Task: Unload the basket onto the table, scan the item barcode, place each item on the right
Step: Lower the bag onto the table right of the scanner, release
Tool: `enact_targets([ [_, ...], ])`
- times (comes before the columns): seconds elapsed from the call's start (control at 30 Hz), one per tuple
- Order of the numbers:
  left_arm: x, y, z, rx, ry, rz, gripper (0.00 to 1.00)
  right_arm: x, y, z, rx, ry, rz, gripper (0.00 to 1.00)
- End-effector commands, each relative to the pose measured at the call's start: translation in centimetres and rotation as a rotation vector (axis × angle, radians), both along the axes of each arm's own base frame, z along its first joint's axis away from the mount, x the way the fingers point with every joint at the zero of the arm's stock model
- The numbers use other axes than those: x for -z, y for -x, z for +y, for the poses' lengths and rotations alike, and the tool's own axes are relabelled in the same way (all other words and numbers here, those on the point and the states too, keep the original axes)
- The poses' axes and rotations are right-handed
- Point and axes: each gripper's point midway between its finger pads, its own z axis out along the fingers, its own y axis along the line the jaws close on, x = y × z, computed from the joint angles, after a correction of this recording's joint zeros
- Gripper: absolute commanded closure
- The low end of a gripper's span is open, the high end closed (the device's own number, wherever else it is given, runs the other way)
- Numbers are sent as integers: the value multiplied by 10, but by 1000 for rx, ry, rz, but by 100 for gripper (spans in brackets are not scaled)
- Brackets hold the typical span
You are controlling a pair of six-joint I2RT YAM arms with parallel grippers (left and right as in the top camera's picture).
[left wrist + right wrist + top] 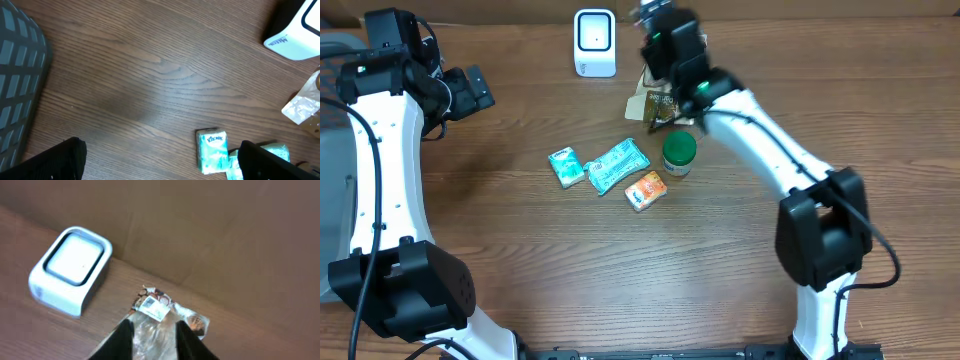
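Note:
I will next grab the snack packet (655, 108) with my right gripper by its clear plastic body, away from the white barcode label, so the label stays uncovered for the scanner.
A clear plastic snack packet (161, 309) with a white barcode label lies on the table just right of the white scanner (70, 270). My right gripper (154, 326) hovers over it, its black fingers apart on either side of the packet, open. From overhead the packet (655, 108) shows under the right gripper (665, 95), below and right of the scanner (595, 42). My left gripper (480, 90) stands wide open at the far left with nothing in its fingers. In the left wrist view the left gripper (160, 162) has table and the small teal Kleenex pack showing between its fingers.
Mid-table lie a Kleenex pack (565, 166), a teal wrapper (617, 165), an orange packet (646, 190) and a green-lidded jar (679, 153). A grey basket (15, 75) sits at the left edge. A brown wall runs behind the scanner.

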Motion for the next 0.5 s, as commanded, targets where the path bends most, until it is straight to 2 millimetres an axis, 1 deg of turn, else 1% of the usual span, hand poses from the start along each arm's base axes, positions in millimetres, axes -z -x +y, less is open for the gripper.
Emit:
enact_targets([
  [0.0,-2,2,1,-21,11,-4,0,-21,-11,-17,-57,-497,151,36],
  [0.03,-2,2,1,-21,11,-4,0,-20,-11,-25,-69,-581,198,24],
  [0.07,-2,2,1,-21,12,-5,0,-16,-12,-34,-79,-639,236,17],
  [0.1,-2,2,1,-21,11,-4,1,-13,-13,-41,-93,-685,269,8],
  [0.13,-2,2,1,-21,11,-4,1,-2,-14,-53,-111,-739,320,0],
  [0.2,-2,2,1,-21,12,-5,1,14,-14,-61,-104,-769,374,0],
  [0.27,-2,2,1,-21,12,-5,0,30,-13,-61,-95,-772,415,0],
  [0.37,-2,2,1,-21,12,-5,1,41,-14,-61,-77,-777,440,0],
  [0.47,-2,2,1,-21,12,-5,0,51,-13,-67,-15,-760,478,0],
])
